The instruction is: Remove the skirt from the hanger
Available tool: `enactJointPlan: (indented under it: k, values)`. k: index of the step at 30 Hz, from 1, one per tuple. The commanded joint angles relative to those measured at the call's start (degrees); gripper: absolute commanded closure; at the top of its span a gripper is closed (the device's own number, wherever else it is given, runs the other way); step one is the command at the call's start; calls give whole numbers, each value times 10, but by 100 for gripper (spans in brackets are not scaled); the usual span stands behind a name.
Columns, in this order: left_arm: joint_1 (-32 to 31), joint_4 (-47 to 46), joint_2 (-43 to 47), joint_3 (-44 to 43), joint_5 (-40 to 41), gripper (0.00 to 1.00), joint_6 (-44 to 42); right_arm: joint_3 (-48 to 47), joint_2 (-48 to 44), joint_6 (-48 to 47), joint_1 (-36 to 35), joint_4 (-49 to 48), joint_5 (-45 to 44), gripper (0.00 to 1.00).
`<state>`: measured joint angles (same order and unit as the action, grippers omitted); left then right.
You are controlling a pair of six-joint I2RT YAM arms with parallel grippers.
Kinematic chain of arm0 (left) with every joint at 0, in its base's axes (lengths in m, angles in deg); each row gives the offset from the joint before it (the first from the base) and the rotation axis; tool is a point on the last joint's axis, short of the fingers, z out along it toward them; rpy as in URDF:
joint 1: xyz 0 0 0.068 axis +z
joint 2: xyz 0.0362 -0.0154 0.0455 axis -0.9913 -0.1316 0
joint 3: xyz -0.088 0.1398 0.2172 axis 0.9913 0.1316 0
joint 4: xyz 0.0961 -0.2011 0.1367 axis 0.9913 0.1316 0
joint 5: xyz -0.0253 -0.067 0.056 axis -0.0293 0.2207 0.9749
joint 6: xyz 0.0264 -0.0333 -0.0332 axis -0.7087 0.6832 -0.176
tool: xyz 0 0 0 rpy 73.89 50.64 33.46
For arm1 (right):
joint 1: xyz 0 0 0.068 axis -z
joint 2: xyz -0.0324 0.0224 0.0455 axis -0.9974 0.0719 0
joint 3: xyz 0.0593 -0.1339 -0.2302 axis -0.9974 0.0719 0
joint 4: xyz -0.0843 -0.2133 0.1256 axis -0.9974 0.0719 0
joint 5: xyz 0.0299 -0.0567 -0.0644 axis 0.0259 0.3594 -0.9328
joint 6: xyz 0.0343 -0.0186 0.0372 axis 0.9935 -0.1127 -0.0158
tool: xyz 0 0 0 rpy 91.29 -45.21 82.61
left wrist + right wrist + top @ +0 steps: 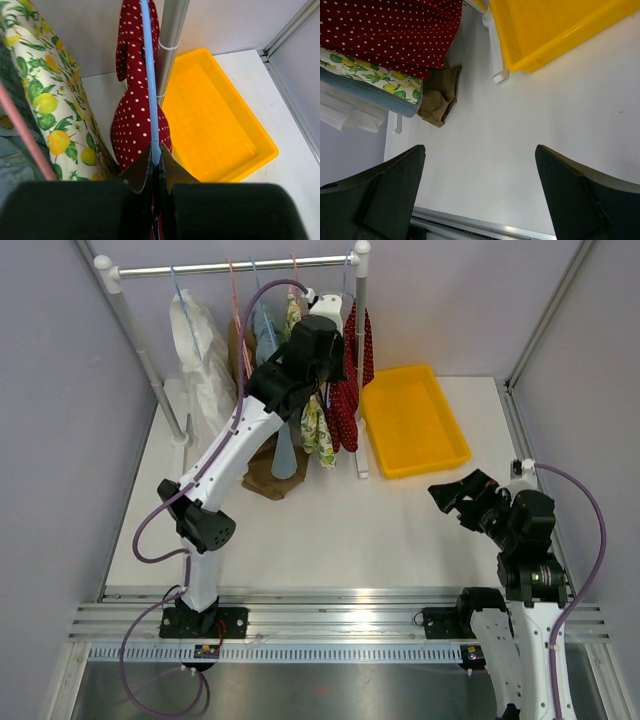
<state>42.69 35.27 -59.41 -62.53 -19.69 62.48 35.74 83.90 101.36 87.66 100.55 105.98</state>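
Note:
The right gripper reaches the red skirt next and grabs it by its free lower edge [346, 439] [445, 51], away from the hanger, to pull it off.
A red skirt with white dots [347, 400] hangs on a blue hanger [148, 75] at the right end of the clothes rail [230, 266]. It also shows in the left wrist view [134, 120] and the right wrist view [395, 30]. My left gripper [322, 338] is up at the rail, and in its wrist view [155, 150] it is shut on the blue hanger's thin bar, just above the skirt. My right gripper [452, 498] hovers low over the table at the right, open and empty [480, 150].
A yellow tray [415, 420] lies right of the rack post [360, 360]. A lemon-print garment [318, 435], a light blue one, a brown one [270, 475] and a white one [205, 370] hang left of the skirt. A pink hanger [25, 135] is close by on the left.

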Motion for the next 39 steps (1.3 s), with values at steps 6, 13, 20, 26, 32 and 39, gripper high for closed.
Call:
enactJointPlan:
  k: [6,13,20,26,32,39]
  values:
    - [-23,-14,135,-34,51,100,-18,-258,267,-63,-39,-72,79,3]
    - [-31,-8,181,2,59,100,-8,-467,438,-91,-287,-38,-79,1]
    - [-35,-6,212,32,57,100,6,-521,518,-92,-456,-60,-185,1]
    - [-37,-7,239,60,59,100,8,-529,561,-90,-505,-79,-228,2]
    - [-37,-9,268,88,64,100,5,-524,577,-97,-509,-99,-278,22]
    - [-37,-8,283,103,64,100,7,-516,580,-113,-510,-120,-293,41]
